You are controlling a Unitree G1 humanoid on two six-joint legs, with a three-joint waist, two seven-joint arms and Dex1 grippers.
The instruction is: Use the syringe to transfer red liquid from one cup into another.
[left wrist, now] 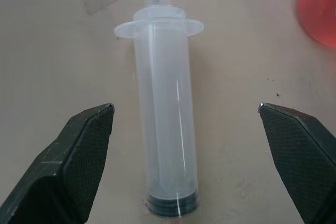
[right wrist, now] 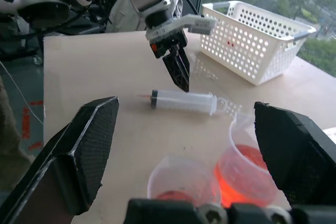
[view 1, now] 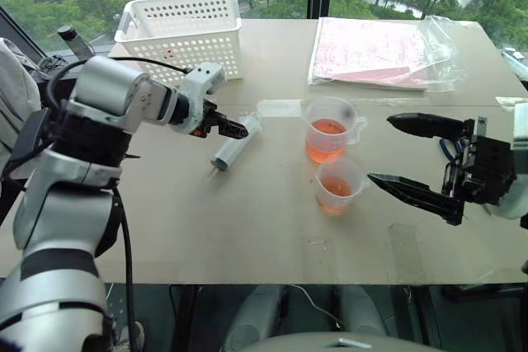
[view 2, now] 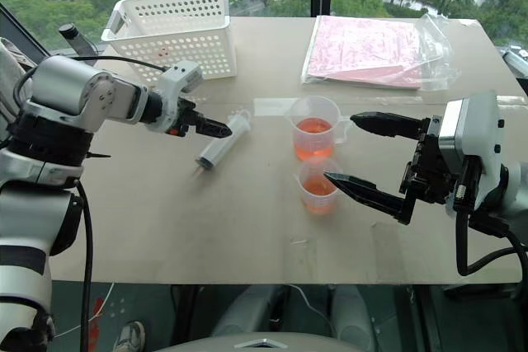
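Observation:
My left gripper's fingers are still above the syringe's body between them in the left wrist view, so it lowers next, before it closes on the body.
The clear syringe [view 1: 235, 144] lies flat on the tan table, left of the cups, its white plunger end toward the taller cup. My left gripper [view 1: 235, 128] hovers just above it, open, and in the left wrist view the syringe barrel [left wrist: 167, 135] lies between the two spread fingers [left wrist: 84, 145]. The taller handled cup [view 1: 330, 129] and the shorter cup [view 1: 338, 185] in front of it both hold red liquid [view 1: 327, 128]. My right gripper [view 1: 379, 150] stands open and empty just right of the cups, one finger above the other.
A white perforated basket [view 1: 181, 30] stands at the back left. A clear plastic bag with pink papers [view 1: 379, 51] lies at the back right. A clear plastic sheet [view 1: 280, 107] lies behind the syringe. The table's front edge [view 1: 272, 283] is near.

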